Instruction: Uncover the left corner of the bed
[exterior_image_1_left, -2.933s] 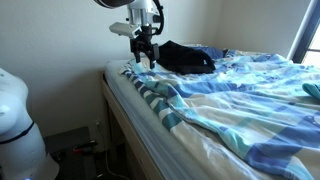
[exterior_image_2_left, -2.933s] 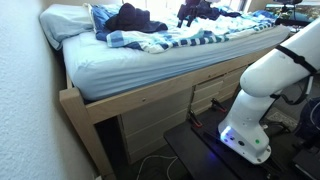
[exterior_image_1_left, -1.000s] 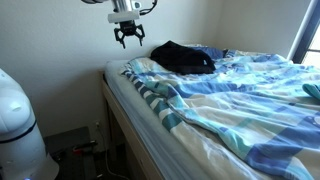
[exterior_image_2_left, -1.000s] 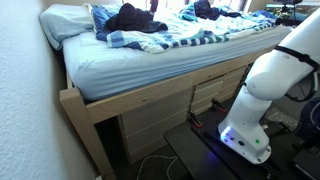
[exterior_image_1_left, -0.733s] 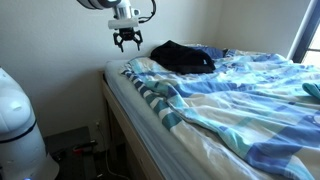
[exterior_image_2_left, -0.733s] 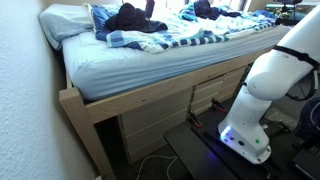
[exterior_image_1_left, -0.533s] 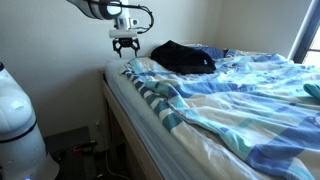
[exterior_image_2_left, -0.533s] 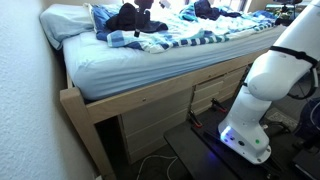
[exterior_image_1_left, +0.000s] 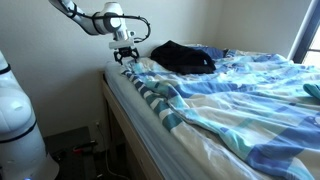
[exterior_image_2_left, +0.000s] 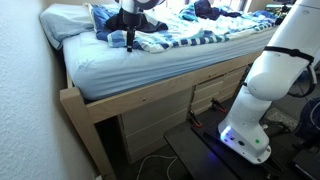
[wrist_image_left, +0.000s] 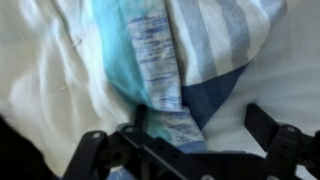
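My gripper next needs to grab the blanket's corner near the bed's edge, fingers on both sides of the fold, to pull back the striped blanket (exterior_image_1_left: 235, 100) and uncover the bed's corner.
A blue, teal and white striped blanket (exterior_image_1_left: 235, 100) lies crumpled over the bed in both exterior views (exterior_image_2_left: 195, 38). Its corner (exterior_image_1_left: 140, 80) lies near the bed's edge on the white sheet (exterior_image_2_left: 110, 68). My gripper (exterior_image_1_left: 124, 57) hangs low over that corner, also seen from the other side (exterior_image_2_left: 130, 42). In the wrist view my gripper (wrist_image_left: 185, 140) is open, with the blanket's striped corner (wrist_image_left: 160, 70) lying between and just beyond the fingers. White sheet (wrist_image_left: 275, 70) shows beside it.
A black garment (exterior_image_1_left: 182, 56) lies on the bed behind the gripper. A pillow (exterior_image_2_left: 65, 20) sits at the bed's far end. The wooden bed frame (exterior_image_2_left: 130, 100) has drawers (exterior_image_2_left: 215, 90) beneath. The robot's white base (exterior_image_2_left: 265, 90) stands beside the bed.
My gripper has moved across and slightly down over the bed to just over the blanket's corner at the edge. It stayed open. The blanket has not moved.
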